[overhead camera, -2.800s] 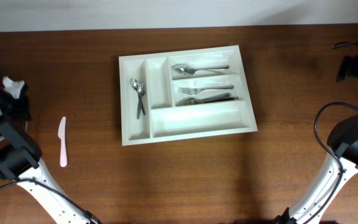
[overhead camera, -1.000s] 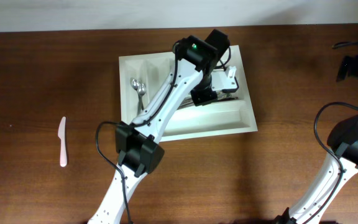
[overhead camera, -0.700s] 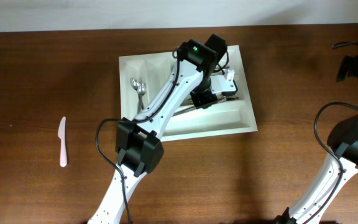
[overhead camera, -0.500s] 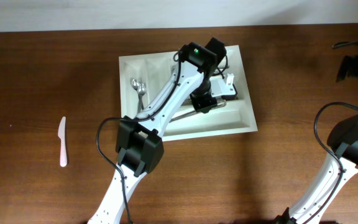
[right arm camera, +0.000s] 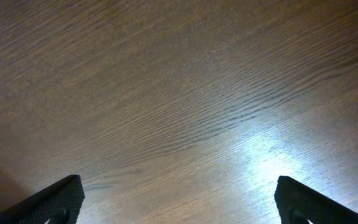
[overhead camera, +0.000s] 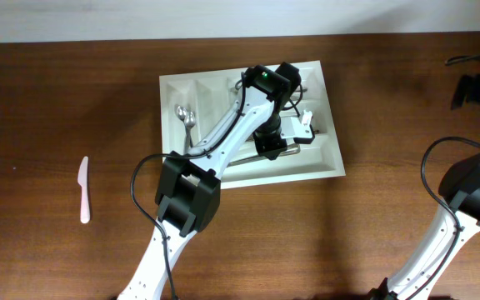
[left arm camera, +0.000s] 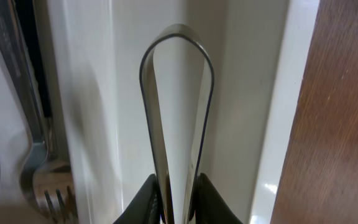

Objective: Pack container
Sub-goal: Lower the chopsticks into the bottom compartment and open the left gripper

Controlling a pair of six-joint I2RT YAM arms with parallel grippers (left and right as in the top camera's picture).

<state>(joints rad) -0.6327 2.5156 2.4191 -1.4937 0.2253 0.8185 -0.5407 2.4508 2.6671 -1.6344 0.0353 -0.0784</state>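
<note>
The polished metal tongs lie along the container's long white section (left arm camera: 241,124) and would come to rest between the section's sides, so next my left gripper should release the tongs.
The white container (overhead camera: 172,182) lies at the table's middle. My left arm reaches across it, and my left gripper (overhead camera: 285,142) hangs over the crosswise compartments at the right side. In the left wrist view my left gripper (left arm camera: 178,190) is shut on a pair of polished metal tongs (left arm camera: 176,62), whose rounded end points down into a long white compartment (left arm camera: 241,124). My right gripper (right arm camera: 179,199) stands open over bare wood, far from the container.
Two spoons (overhead camera: 186,121) lie in the container's left narrow compartment. A fork (left arm camera: 36,180) lies in the compartment beside the held tongs. A pale plastic knife (overhead camera: 83,190) lies on the table at the left. The right arm (overhead camera: 473,179) stands at the right edge.
The left arm, earlier folded at the table's left edge, now reaches over the container. In the last second its gripper shifted slightly towards the near side with the tongs. The right arm stayed still.
</note>
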